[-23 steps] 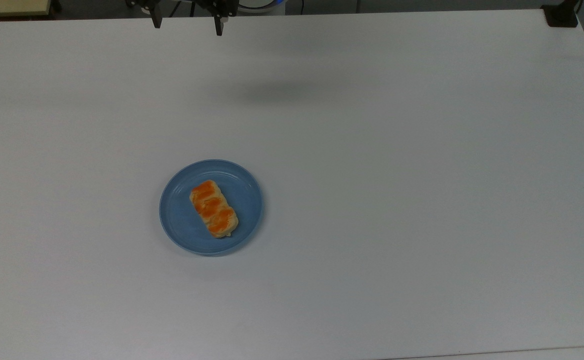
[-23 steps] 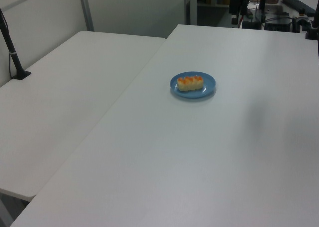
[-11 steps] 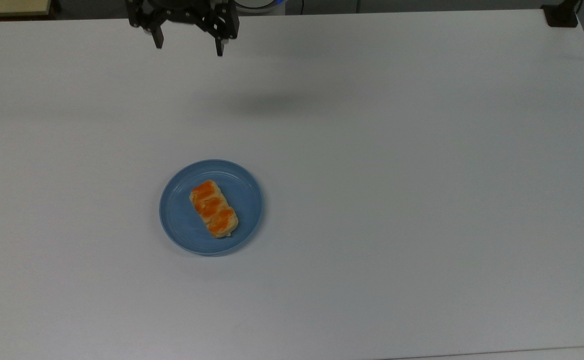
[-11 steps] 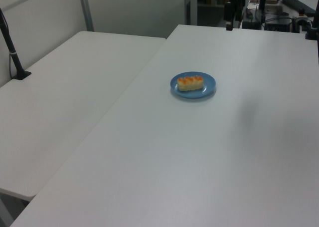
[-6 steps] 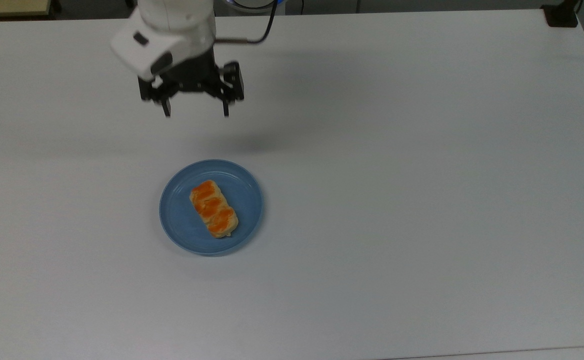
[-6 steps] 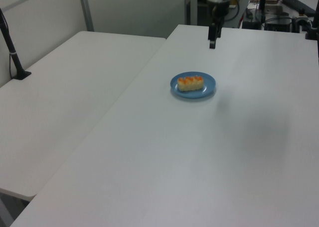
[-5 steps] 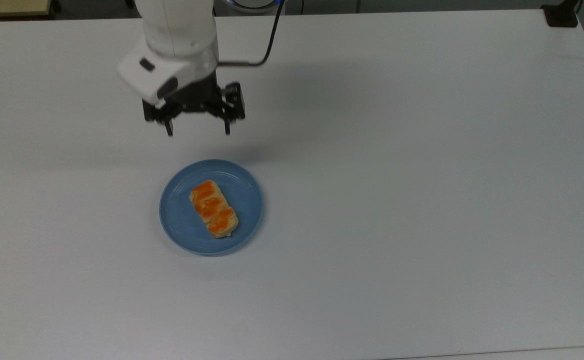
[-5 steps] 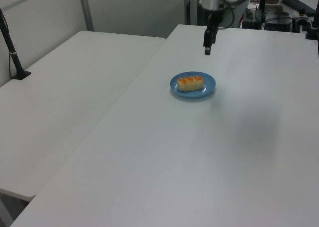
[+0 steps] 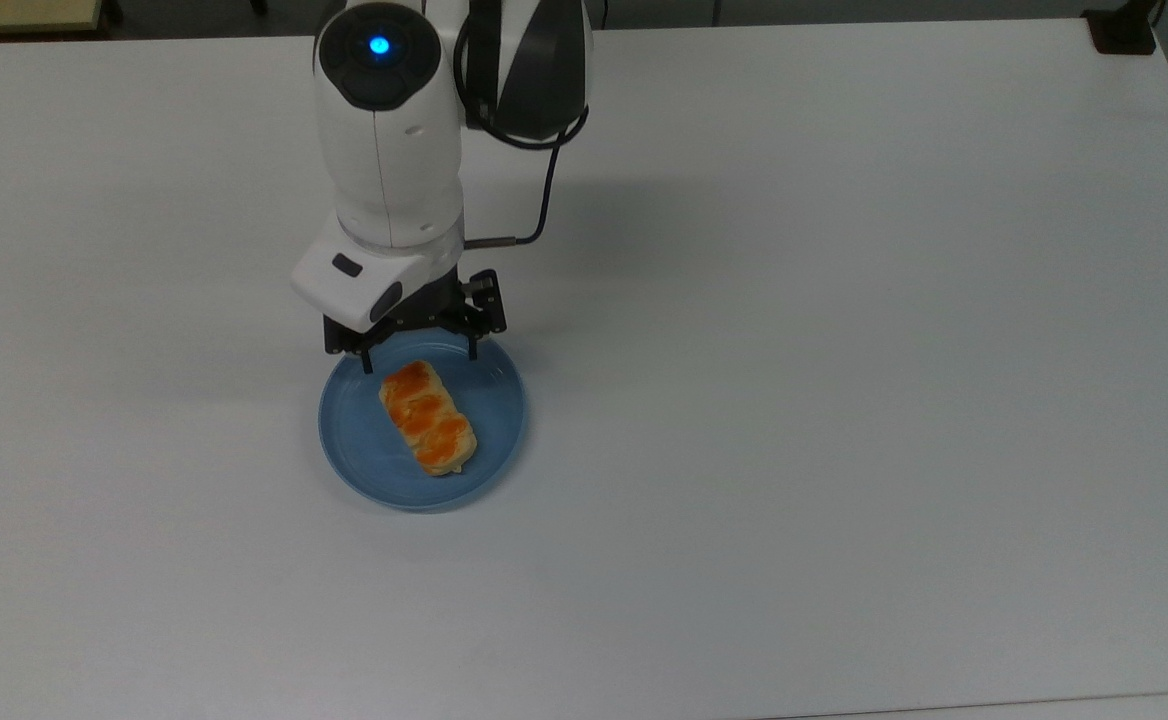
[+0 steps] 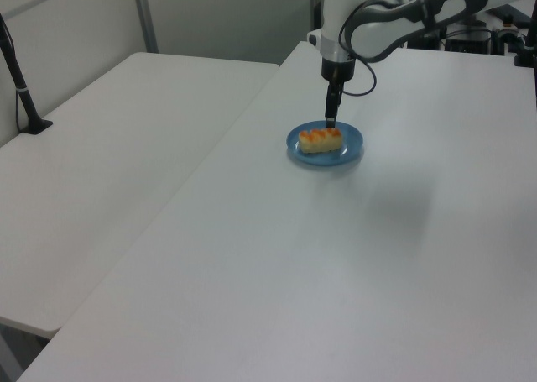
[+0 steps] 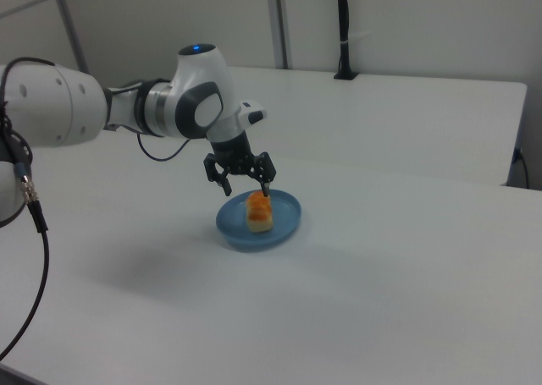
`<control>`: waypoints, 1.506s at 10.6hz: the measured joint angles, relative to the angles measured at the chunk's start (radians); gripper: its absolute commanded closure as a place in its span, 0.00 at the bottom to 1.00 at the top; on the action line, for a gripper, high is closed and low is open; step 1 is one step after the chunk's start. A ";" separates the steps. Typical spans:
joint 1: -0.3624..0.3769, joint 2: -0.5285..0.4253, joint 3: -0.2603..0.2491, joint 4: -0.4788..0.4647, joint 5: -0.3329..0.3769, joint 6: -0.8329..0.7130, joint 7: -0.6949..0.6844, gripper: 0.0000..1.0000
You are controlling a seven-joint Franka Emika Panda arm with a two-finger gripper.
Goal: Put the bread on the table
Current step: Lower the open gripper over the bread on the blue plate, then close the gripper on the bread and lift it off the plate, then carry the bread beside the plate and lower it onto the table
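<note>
Next, my gripper takes hold of the bread by its middle, across its long sides, to put the bread on the white table.
The bread, a tan loaf with orange patches, lies at a slant on a round blue plate on the white table. My gripper hangs open just over the plate's far rim, its two black fingers spread wider than the loaf and a little above it, touching nothing. In the left view the gripper points down at the bread on the plate. In the right view the open gripper is poised above the bread and the plate.
A second white table adjoins along the left view's left, with a black clamped post on it. A black clamp sits at the top view's upper right corner. A black cable hangs at the right view's left.
The arm has come in from the table's far edge towards the plate and lowered, its gripper staying open. The bread and plate have not moved.
</note>
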 measured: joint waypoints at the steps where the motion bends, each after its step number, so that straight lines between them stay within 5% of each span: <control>1: 0.000 0.020 0.000 0.000 0.000 0.041 -0.002 0.00; 4: 0.000 0.081 0.000 0.002 0.000 0.131 -0.002 0.02; 5: 0.000 0.099 0.000 0.003 0.000 0.150 -0.003 0.13; 6: 0.000 0.119 0.000 0.009 0.000 0.169 -0.003 0.42; 8: -0.001 0.155 0.000 0.042 -0.001 0.180 -0.004 0.74; 16: 0.016 0.103 0.007 0.093 0.013 0.070 0.087 0.75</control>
